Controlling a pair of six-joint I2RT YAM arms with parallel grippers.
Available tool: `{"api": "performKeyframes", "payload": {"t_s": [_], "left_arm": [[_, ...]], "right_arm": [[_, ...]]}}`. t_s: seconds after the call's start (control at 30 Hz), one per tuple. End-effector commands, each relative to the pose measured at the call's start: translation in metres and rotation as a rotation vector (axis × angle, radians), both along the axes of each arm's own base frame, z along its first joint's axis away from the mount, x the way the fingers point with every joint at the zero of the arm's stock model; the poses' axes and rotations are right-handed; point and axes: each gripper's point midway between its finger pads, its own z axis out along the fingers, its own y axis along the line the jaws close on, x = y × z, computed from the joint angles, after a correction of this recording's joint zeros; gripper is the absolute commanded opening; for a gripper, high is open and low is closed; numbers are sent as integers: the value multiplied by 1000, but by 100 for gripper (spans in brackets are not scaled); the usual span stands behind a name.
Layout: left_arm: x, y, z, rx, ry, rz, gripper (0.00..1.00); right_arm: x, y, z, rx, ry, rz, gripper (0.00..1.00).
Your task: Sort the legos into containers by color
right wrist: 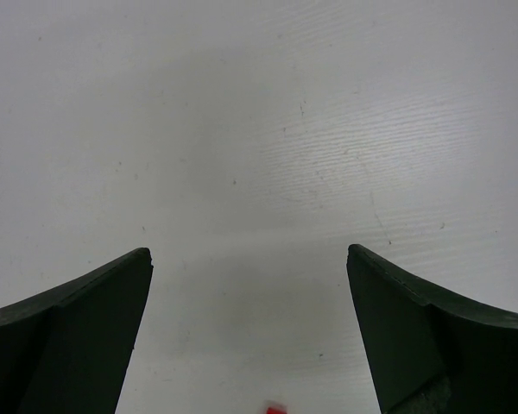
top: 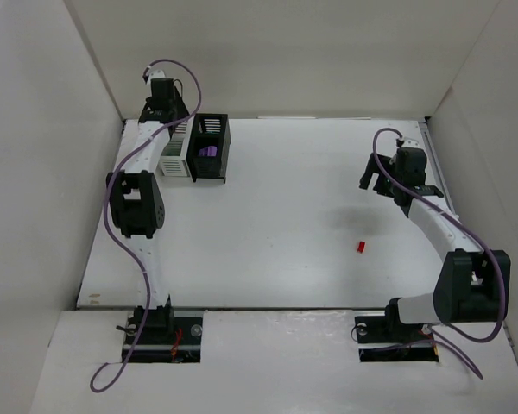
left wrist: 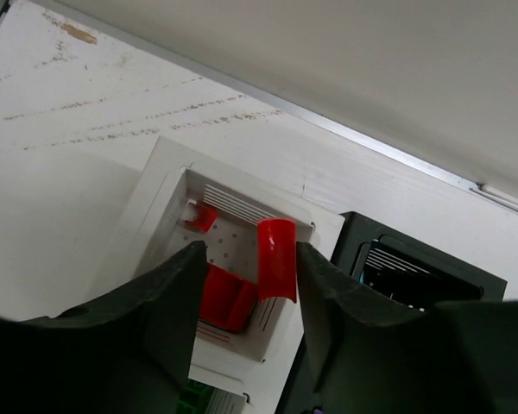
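Note:
I should take hold of one end of the lone red lego with my right gripper, so its other end stays free for my left gripper.
The two joined containers stand at the table's far left: a white one (top: 174, 157) (left wrist: 168, 172) and a black one (top: 214, 147) (left wrist: 432, 267). My left gripper (top: 174, 116) (left wrist: 250, 250) hangs over the white box with its jaws apart. A red lego (left wrist: 276, 259) is between them, close to the right finger and clear of the left one. More red legos (left wrist: 224, 297) lie inside the white box. A purple lego (top: 209, 152) shows in the black box. My right gripper (top: 375, 183) (right wrist: 249, 259) is wide open over bare table, beyond a lone red lego (top: 361, 247) (right wrist: 276, 409).
White walls close in the table on the left, back and right. A bit of green (left wrist: 194, 401) shows at the white box's near side. The containers sit close to the back-left corner.

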Motion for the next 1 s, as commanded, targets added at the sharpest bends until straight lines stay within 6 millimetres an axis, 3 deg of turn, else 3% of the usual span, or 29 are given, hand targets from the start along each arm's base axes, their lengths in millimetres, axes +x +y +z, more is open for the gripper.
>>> {"api": "performKeyframes", "payload": {"t_s": [0.0, 0.13, 0.27, 0.33, 0.37, 0.43, 0.47, 0.5, 0.57, 0.6, 0.63, 0.67, 0.7, 0.73, 0.77, 0.8, 0.83, 0.93, 0.97], "left_arm": [[16, 5, 43, -4, -114, 15, 45], [13, 4, 35, 1, -88, 2, 55], [7, 10, 43, 19, -86, 34, 55], [0, 10, 37, 12, -63, 38, 55], [-5, 9, 46, 7, -75, 30, 55], [-15, 3, 41, -8, -58, 2, 57], [-19, 3, 46, -8, -69, 2, 59], [-27, 1, 63, -23, -96, -3, 63], [-45, -6, 61, -38, -82, -16, 74], [-59, -17, 87, -49, -130, -32, 80], [-71, -32, 73, -45, -112, -56, 87], [-80, -41, 77, -47, -125, -75, 100], [-89, -50, 81, -45, -141, -87, 100], [-104, -69, 101, -52, -184, -128, 100], [-116, -73, 103, -50, -192, -135, 100], [-119, -78, 96, -44, -176, -137, 100], [-127, -82, 108, -48, -201, -148, 100], [-143, -90, 98, -79, -175, -173, 100], [-149, -94, 104, -90, -187, -182, 100]], "right_arm": [[12, -2, 23, -25, -61, -12, 99], [-3, -7, 24, -33, -26, -37, 99], [-24, -10, 22, -33, 14, -68, 99], [-38, -13, 13, -39, 57, -88, 99], [-42, -13, 13, -32, 71, -94, 99], [-63, -13, 2, -6, 147, -133, 99], [-74, -12, -10, 8, 198, -150, 99], [-82, -11, -15, 33, 224, -177, 99], [-105, -3, -38, 74, 313, -174, 94], [-112, 0, -47, 92, 339, -170, 92], [-117, 3, -51, 113, 349, -174, 90], [-117, 10, -54, 148, 341, -157, 87], [-127, 12, -66, 154, 375, -152, 85], [-130, 16, -69, 158, 387, -147, 83], [-132, 24, -71, 164, 391, -117, 81], [-135, 28, -74, 159, 401, -101, 78], [-136, 32, -77, 155, 411, -85, 76], [-141, 47, -84, 130, 445, -30, 73], [-143, 49, -90, 125, 470, -36, 71]]}}
